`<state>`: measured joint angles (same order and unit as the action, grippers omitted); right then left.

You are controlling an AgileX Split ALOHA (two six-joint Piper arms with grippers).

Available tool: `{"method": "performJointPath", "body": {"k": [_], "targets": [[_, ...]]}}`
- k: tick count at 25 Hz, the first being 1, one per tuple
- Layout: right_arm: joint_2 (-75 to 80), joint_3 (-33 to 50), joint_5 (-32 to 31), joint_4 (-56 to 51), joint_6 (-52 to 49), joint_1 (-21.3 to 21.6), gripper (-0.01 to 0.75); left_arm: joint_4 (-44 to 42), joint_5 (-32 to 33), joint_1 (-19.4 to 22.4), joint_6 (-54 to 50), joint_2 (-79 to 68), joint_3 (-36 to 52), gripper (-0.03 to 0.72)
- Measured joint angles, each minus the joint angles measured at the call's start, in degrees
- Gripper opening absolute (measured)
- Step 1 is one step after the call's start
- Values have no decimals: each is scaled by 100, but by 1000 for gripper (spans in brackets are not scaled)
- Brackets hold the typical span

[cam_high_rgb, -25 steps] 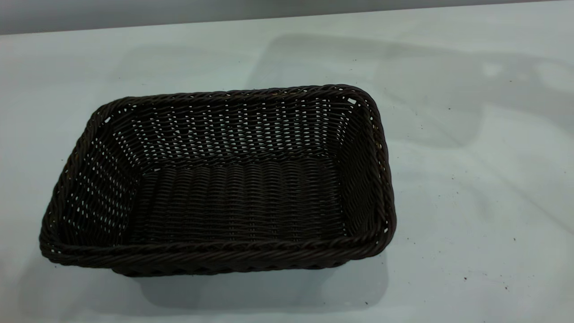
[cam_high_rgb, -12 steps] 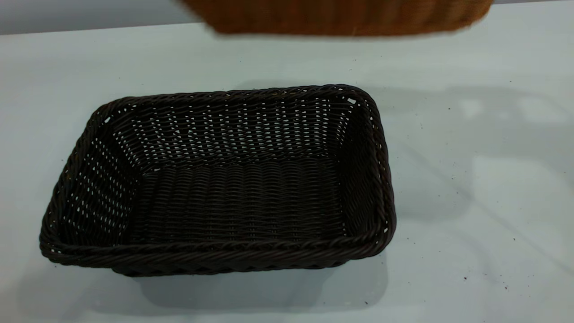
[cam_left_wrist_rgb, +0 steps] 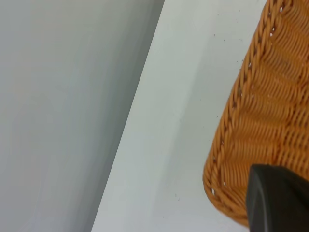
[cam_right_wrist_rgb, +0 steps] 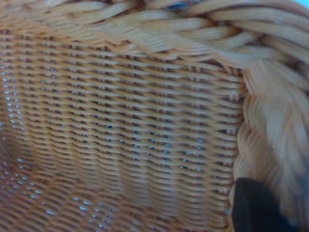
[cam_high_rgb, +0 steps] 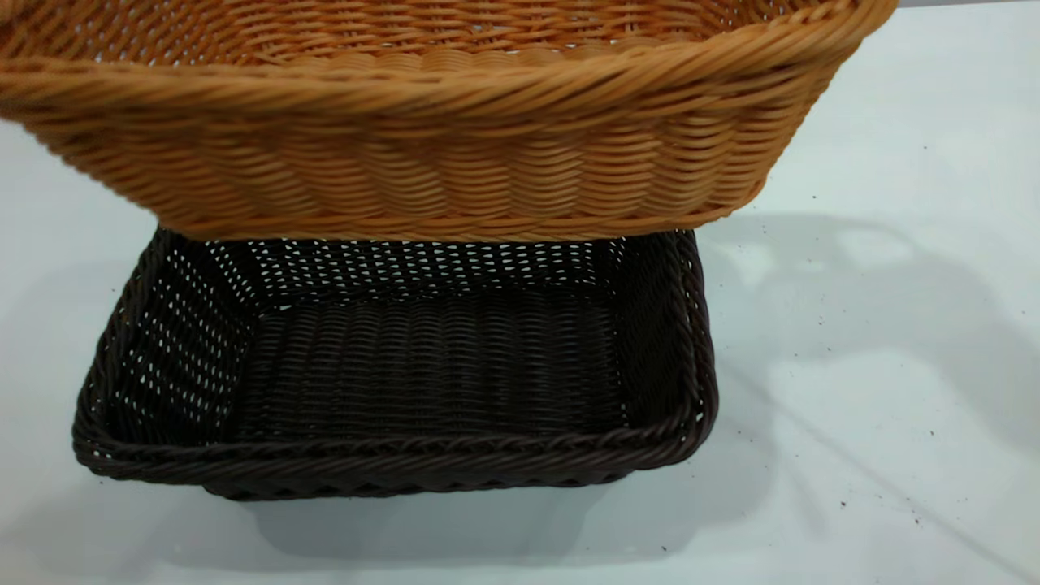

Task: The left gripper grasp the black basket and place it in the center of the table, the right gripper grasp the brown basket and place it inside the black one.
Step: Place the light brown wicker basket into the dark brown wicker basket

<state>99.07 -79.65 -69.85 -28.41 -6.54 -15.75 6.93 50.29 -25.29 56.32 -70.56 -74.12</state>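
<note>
I should keep the brown basket held in my right gripper until it is lower, because the brown basket's bottom edge (cam_high_rgb: 439, 234) is still above the black basket's far rim (cam_high_rgb: 673, 234).
The brown basket (cam_high_rgb: 439, 162) hangs in the air, tilted, over the far half of the black basket (cam_high_rgb: 390, 467), which stands on the white table (cam_high_rgb: 877, 406). The brown basket's bottom edge is above the black basket's far rim and hides it. Neither gripper shows in the exterior view. In the right wrist view the right gripper (cam_right_wrist_rgb: 253, 205) is a dark finger pressed against the inner wall of the brown basket (cam_right_wrist_rgb: 135, 121) just under its braided rim, holding it. In the left wrist view the left gripper (cam_left_wrist_rgb: 277, 200) is a dark block over the inside of the brown basket, at its near end (cam_left_wrist_rgb: 270, 121).
Bare table lies to the right of both baskets and in front of them (cam_high_rgb: 853, 504), with tiny dark specks. The table's far edge and a grey wall (cam_left_wrist_rgb: 63, 116) show in the left wrist view.
The brown basket has come down into the exterior view from the top and now hangs low over the black basket. The black basket has not moved.
</note>
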Motion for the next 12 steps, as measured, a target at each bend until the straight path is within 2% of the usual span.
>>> {"method": "performJointPath", "body": {"k": [3,12], "targets": [[35,0,17,127,-101,-17,108,0,5,0,0,0,0,-1],[309,-4,2,70,-179,-513,107,0,5,0,0,0,0,-1]]}}
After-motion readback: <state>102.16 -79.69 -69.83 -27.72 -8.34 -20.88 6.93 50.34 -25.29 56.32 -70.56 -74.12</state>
